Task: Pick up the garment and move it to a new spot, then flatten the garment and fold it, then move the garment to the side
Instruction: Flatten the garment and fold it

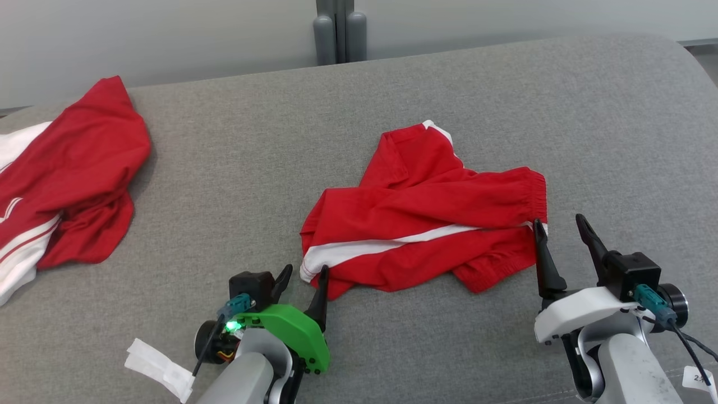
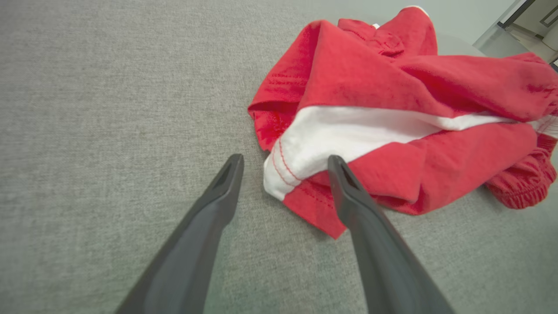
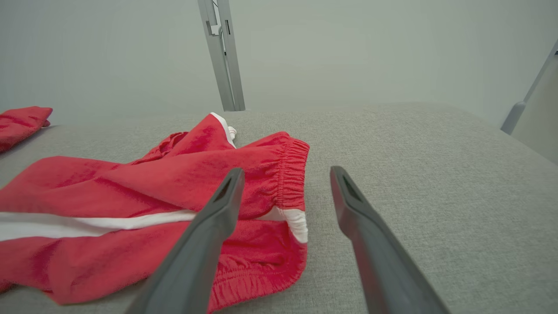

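Observation:
I need to flatten the red shorts [image 1: 417,209] for folding, so next I should grab them by their white-striped hem corner [image 1: 309,268] with my left gripper.
The garment [image 1: 426,219] is a pair of red shorts with a white side stripe, lying crumpled in the middle of the grey padded surface [image 1: 392,95]. My left gripper [image 1: 307,269] is open at the garment's near left corner. In the left wrist view the white hem of the garment [image 2: 392,87] lies between the fingertips of that gripper [image 2: 285,158]. My right gripper [image 1: 560,220] is open at the garment's right end. Its left finger [image 3: 218,209] crosses the elastic waistband of the garment [image 3: 130,183], with nothing gripped by the right gripper [image 3: 286,170].
A second red and white garment [image 1: 73,168] lies heaped at the far left, its tip also seen as the red cloth [image 3: 22,120]. A white paper tag [image 1: 160,367] lies near the left arm. A grey post [image 1: 339,31] stands behind the back edge.

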Robot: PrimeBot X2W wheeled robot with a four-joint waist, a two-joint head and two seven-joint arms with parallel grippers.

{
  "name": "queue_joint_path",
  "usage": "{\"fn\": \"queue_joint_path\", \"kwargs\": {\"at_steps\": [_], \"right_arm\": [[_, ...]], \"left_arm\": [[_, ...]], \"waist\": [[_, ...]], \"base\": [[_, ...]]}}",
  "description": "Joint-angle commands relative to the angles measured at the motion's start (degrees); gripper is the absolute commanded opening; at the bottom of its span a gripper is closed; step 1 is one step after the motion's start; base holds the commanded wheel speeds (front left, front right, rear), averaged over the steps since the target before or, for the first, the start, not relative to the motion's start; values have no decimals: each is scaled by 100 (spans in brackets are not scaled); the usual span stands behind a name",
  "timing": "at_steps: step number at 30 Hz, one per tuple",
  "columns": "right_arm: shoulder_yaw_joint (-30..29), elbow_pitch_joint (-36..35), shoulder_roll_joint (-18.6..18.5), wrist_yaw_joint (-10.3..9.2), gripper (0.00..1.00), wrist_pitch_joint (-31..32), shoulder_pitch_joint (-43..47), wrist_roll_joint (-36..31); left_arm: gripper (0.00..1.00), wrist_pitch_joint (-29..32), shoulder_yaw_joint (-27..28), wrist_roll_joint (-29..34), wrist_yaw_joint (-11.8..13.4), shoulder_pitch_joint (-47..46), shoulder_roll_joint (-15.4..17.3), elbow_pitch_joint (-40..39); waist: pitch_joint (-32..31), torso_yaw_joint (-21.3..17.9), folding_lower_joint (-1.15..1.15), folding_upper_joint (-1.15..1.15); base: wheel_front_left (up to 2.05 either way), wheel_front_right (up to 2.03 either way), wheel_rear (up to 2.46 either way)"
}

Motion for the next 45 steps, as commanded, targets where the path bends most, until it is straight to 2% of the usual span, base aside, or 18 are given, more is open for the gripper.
{"fn": "queue_joint_path", "kwargs": {"at_steps": [1, 2, 3, 4, 5, 10, 12, 14, 15, 22, 27, 28, 29, 30, 31, 33, 39, 45], "right_arm": [[-33, -11, -9, -10, 100, -21, -85, -40], [-43, -13, -9, -10, 100, -21, -87, -38], [-59, -21, -8, -9, 100, -21, -91, -38], [-75, -29, -9, -10, 100, -21, -95, -39], [-90, -41, -9, -10, 100, -21, -96, -39], [-203, 25, -9, -10, 100, -21, -39, -86], [-245, 123, -8, -9, 100, -21, -35, -150], [-245, 259, -8, -10, 100, 17, -106, -241], [-225, 340, -9, -10, 100, 53, -145, -289], [-250, 1001, -7, -10, 100, 255, -491, -783], [-198, 1566, -11, -10, 100, 331, -818, -870], [-190, 1652, -24, -10, 75, 337, -865, -901], [-199, 1750, -33, -10, 45, 335, -938, -911], [-226, 1840, -29, -10, 31, 342, -986, -887], [-238, 1913, -27, -10, 25, 371, -1010, -863], [-282, 2025, -26, -10, 3, 404, -1047, -847], [-303, 1938, -17, -10, 0, 389, -997, -763], [43, 1199, -15, -10, 0, 309, -820, -345]], "left_arm": [[100, -70, -13, -64, 27, -133, 29, 89], [98, -91, -28, -94, 30, -163, 29, 139], [83, -118, -48, -139, 31, -198, 29, 197], [75, -146, -62, -171, 34, -229, 29, 238], [51, -167, -78, -208, 33, -260, 29, 281], [39, -264, -187, -367, -2, -303, 29, 306], [26, -273, -261, -422, -1, -279, 29, 276], [5, -287, -330, -483, -7, -250, 29, 258], [0, -295, -361, -513, -8, -240, 29, 252], [0, -321, -496, -582, 40, -275, 29, 191], [0, -319, -518, -528, 64, -283, 29, 88], [0, -320, -511, -510, 74, -272, 29, 66], [0, -320, -503, -491, 81, -252, 29, 42], [0, -321, -492, -463, 82, -226, 29, 19], [0, -321, -484, -451, 88, -204, 30, -1], [0, -321, -471, -425, 91, -151, 29, -31], [0, -321, -305, -249, 113, -68, 30, -203], [0, -316, 65, 54, 135, 36, 58, -682]], "waist": [[130, -128, 0, 0], [138, -136, 0, 0], [146, -142, 0, 0], [151, -143, 0, 0], [154, -141, 0, 0], [122, -76, 0, 0], [100, -37, 0, 0], [83, -3, 0, 0], [75, 13, 0, 0], [64, 114, 0, 0], [71, 187, 0, 0], [69, 202, 0, 0], [65, 216, 0, 0], [54, 229, 0, 0], [43, 236, 0, 0], [4, 246, 0, 0], [-144, 236, 0, 0], [-396, 184, 0, 0]], "base": [[0, 0, 0], [0, 0, 0], [0, 0, 0], [0, 0, 0], [0, 0, 0], [0, 0, 0], [0, 0, 0], [0, 0, 0], [0, 0, 0], [0, 0, 0], [0, 0, 0], [0, 0, 0], [0, 0, 0], [0, 0, 0], [0, 0, 0], [0, 0, 0], [0, 0, 0], [0, 0, 0]]}}
